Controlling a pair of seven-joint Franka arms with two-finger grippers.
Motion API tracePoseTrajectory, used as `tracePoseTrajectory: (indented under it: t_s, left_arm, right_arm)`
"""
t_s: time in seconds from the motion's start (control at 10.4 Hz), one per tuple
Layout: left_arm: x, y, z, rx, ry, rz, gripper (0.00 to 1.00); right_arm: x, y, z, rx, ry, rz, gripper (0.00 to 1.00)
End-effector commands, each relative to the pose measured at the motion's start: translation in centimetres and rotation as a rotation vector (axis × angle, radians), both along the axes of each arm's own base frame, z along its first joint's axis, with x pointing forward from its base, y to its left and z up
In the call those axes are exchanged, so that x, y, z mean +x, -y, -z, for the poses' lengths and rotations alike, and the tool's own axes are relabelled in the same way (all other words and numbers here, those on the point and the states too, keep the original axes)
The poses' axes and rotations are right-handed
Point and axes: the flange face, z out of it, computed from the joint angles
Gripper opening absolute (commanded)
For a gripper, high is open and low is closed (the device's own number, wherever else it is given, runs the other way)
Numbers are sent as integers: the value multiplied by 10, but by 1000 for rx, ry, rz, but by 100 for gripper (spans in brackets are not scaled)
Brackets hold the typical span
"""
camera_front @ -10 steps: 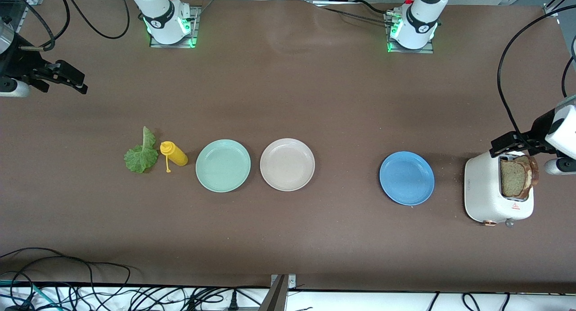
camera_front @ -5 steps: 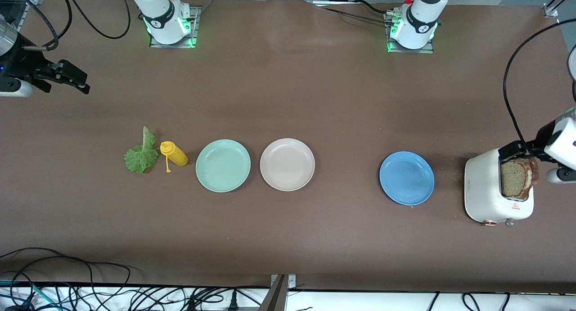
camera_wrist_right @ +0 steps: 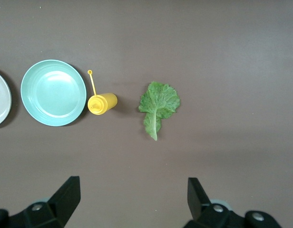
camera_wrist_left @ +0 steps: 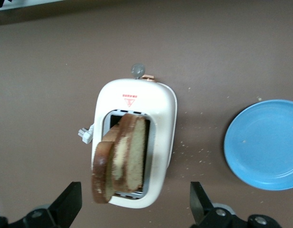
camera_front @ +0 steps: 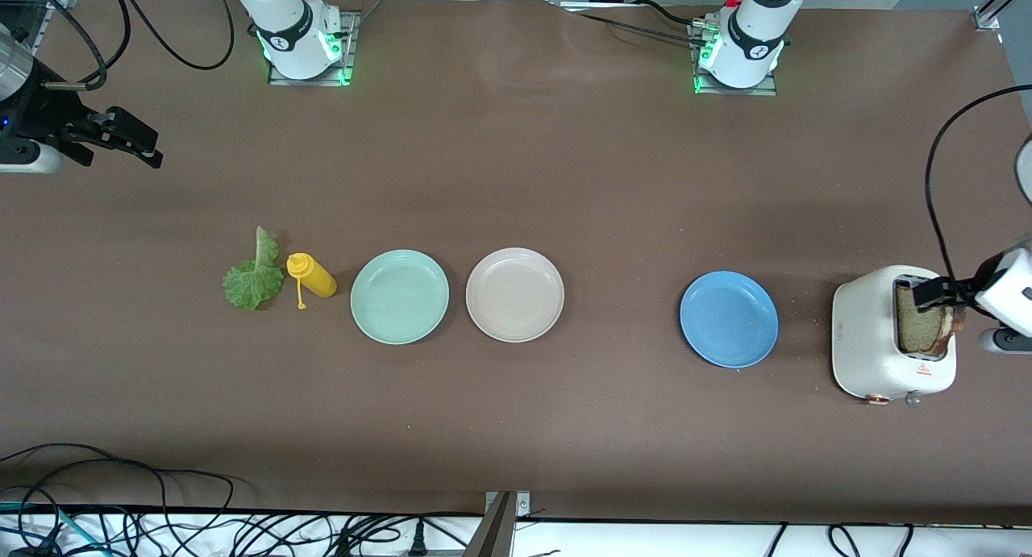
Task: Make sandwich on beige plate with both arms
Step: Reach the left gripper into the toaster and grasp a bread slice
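Observation:
I need to grab the bread slice by its exposed crust edge with my left gripper next, so that I can lay bread on the beige plate.
Two brown bread slices [camera_front: 923, 329] stand in a white toaster [camera_front: 867, 347] at the left arm's end of the table. My left gripper [camera_front: 935, 293] is open just above them; in the left wrist view its fingers [camera_wrist_left: 70, 202] straddle the bread [camera_wrist_left: 122, 156] and toaster [camera_wrist_left: 165, 114] without touching. The beige plate [camera_front: 514, 294] sits mid-table with nothing on it. A green lettuce leaf [camera_front: 251, 276] lies toward the right arm's end. My right gripper [camera_front: 145, 146] is open and holds nothing, up in the air near that end; its wrist view shows the lettuce [camera_wrist_right: 158, 107].
A mint green plate [camera_front: 399, 297] sits beside the beige plate, with a yellow squeeze bottle [camera_front: 313, 276] lying between it and the lettuce. A blue plate [camera_front: 729, 319] sits between the beige plate and the toaster. Cables run along the table's front edge.
My left gripper has come down toward the bread slices, still open. My right gripper has barely moved.

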Motion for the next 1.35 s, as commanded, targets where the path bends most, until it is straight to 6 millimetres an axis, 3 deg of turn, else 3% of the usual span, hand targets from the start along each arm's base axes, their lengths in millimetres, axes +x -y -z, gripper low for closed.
tracePoseTrajectory:
  t_s: [0.0, 0.39, 0.58, 0.68, 0.97, 1.06, 1.16, 1.26]
  left_arm:
    - [0, -37, 22, -120, -17, 51, 100]
    - [4, -37, 55, -148, -58, 58, 100]
    - [6, -28, 57, -156, -59, 65, 100]
    - [6, -30, 58, -155, -61, 65, 95]
    - [4, -38, 59, -154, -62, 55, 94]
    - [4, -37, 61, -156, -65, 56, 90]
    - [5, -37, 63, -157, -68, 54, 73]
    - [4, -38, 64, -158, -69, 52, 65]
  right_arm:
    - [-1, -3, -7, 14, 1, 3, 100]
    - [-1, -3, -7, 14, 0, 3, 100]
    - [-1, -2, -7, 16, 0, 5, 100]
    - [-1, -2, -7, 16, 0, 5, 100]
    - [-1, -3, -7, 15, 0, 3, 100]
    - [-1, -3, -7, 15, 0, 5, 100]
    - [-1, -3, -7, 14, 0, 3, 100]
    - [-1, -3, -7, 14, 0, 3, 100]
